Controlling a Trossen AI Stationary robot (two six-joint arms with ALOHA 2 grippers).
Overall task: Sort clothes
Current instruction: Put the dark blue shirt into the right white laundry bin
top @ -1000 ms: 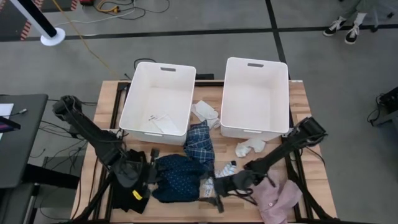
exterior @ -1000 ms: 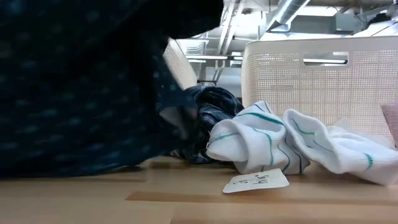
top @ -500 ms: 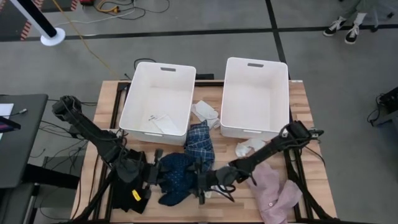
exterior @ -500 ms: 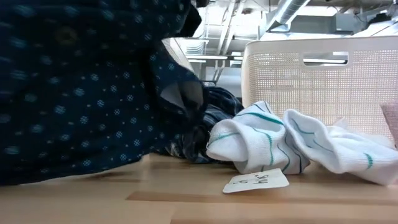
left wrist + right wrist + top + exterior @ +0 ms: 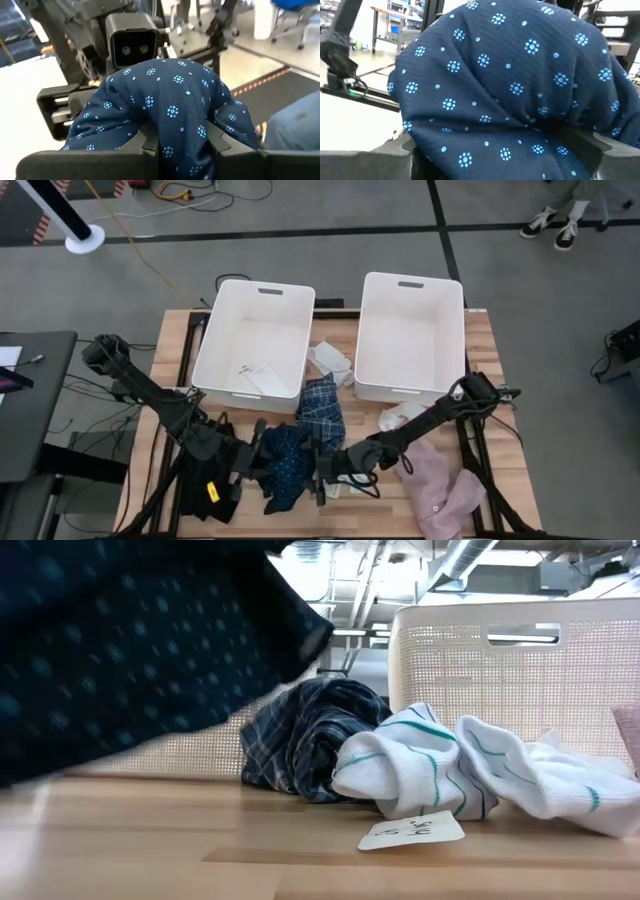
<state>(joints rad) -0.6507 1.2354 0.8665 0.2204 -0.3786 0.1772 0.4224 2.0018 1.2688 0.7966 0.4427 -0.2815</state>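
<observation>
The navy dotted garment has a bunched fold (image 5: 300, 462), and my right gripper will grab it there next. Then I can sort the garment into a tub.
My left gripper (image 5: 252, 457) is shut on the navy dotted garment (image 5: 285, 465), which bunches up between the two arms and fills the upper left of the low view (image 5: 130, 640). From the right, my right gripper (image 5: 320, 470) stands open at the garment's other side; the cloth (image 5: 510, 85) fills its wrist view. The blue plaid garment (image 5: 310, 745) and the striped socks (image 5: 430, 775) lie on the table. A black garment (image 5: 215, 490) lies under the left arm and a pink one (image 5: 445, 490) at the near right. My left gripper pinches a bunched fold of the navy garment (image 5: 165, 145) between its two fingers, coming about level from the table's left. The cloth arches up past the fingers and hangs slack; in the low view its lower edge (image 5: 150, 740) hangs above the table. My right gripper comes level from the table's right, jaws wide. The navy cloth drapes over and between its fingers (image 5: 592, 142); it is not pinched.
Two white tubs (image 5: 255, 340) (image 5: 410, 335) stand at the far side, the left one with a paper inside. A white cloth (image 5: 330, 360) lies between them and a white sock (image 5: 400, 417) before the right tub. A paper tag (image 5: 412, 830) lies on the table.
My right gripper has gone toward the table's left, up to the navy garment, staying open. My left gripper has risen and tipped its fingers up, keeping its hold. The garment has been gathered into a narrower bunch and lifted, uncovering the plaid garment in the low view.
</observation>
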